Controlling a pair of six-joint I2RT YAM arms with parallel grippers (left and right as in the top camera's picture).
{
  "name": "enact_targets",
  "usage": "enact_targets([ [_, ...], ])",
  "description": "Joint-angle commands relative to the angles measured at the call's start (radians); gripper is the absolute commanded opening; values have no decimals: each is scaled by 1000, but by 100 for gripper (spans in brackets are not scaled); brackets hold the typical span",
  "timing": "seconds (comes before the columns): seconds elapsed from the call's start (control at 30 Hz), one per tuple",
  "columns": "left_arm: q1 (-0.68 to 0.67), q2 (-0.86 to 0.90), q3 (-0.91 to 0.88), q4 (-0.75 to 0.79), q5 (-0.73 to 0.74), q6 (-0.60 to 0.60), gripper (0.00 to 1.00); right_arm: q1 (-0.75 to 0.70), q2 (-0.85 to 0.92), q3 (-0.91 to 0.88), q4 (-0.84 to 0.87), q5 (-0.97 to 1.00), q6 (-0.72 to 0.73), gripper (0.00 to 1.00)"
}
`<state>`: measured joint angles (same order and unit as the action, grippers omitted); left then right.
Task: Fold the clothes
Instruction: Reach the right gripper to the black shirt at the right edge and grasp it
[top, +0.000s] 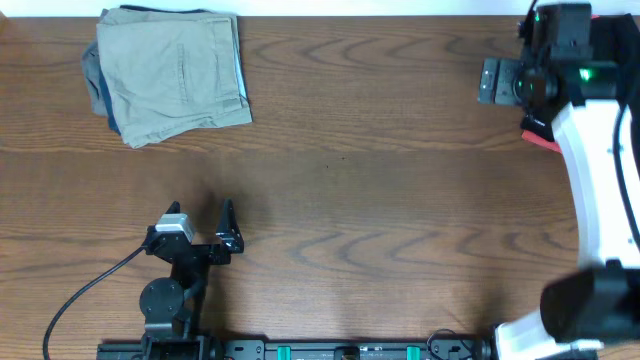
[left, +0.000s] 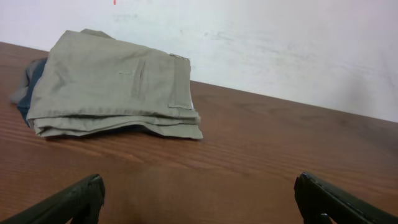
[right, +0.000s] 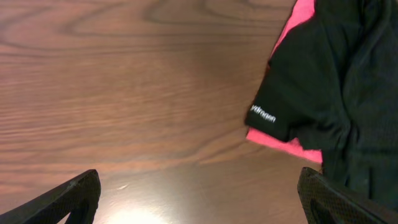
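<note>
I should next grab only the black garment's corner by the white logo (right: 262, 116) with my right gripper, to pull that garment off the red one for folding.
A black garment (right: 336, 74) with a small white logo (right: 262, 116) lies at the right of the right wrist view, on top of a red garment (right: 283, 142). In the overhead view only a sliver of the red garment (top: 541, 141) shows by the right arm. My right gripper (right: 199, 199) is open and empty over bare table, left of the black garment; it sits at the far right in the overhead view (top: 497, 82). My left gripper (top: 200, 215) is open and empty near the front left, also seen in the left wrist view (left: 199, 199).
A folded stack of khaki clothes (top: 175, 72) lies at the far left corner on a blue-grey garment (top: 100, 95); it shows ahead of the left gripper (left: 106, 81). A white wall (left: 280, 43) stands behind the wooden table (top: 380, 200).
</note>
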<state>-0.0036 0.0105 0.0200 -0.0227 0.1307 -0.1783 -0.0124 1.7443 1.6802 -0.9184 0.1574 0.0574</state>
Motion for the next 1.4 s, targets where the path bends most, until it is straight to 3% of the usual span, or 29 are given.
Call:
enact_targets([
  [0.0, 3, -6, -16, -34, 14, 13, 98, -25, 66, 40, 27, 68, -95, 99],
  [0.4, 3, -6, -16, -34, 14, 13, 98, -189, 356, 40, 145, 64, -157, 98],
  [0.63, 3, -6, -16, -34, 14, 13, 98, -227, 472, 40, 220, 36, -164, 83],
  [0.9, 3, -6, -16, -34, 14, 13, 98, -232, 526, 40, 277, 36, -164, 73],
  [1.07, 3, -6, -16, -34, 14, 13, 98, -232, 546, 40, 284, 33, -164, 56],
  [1.3, 3, -6, -16, -34, 14, 13, 98, -232, 549, 40, 283, 33, -164, 55],
  [1.37, 3, -6, -16, -34, 14, 13, 98, -232, 549, 40, 283, 33, -164, 43],
])
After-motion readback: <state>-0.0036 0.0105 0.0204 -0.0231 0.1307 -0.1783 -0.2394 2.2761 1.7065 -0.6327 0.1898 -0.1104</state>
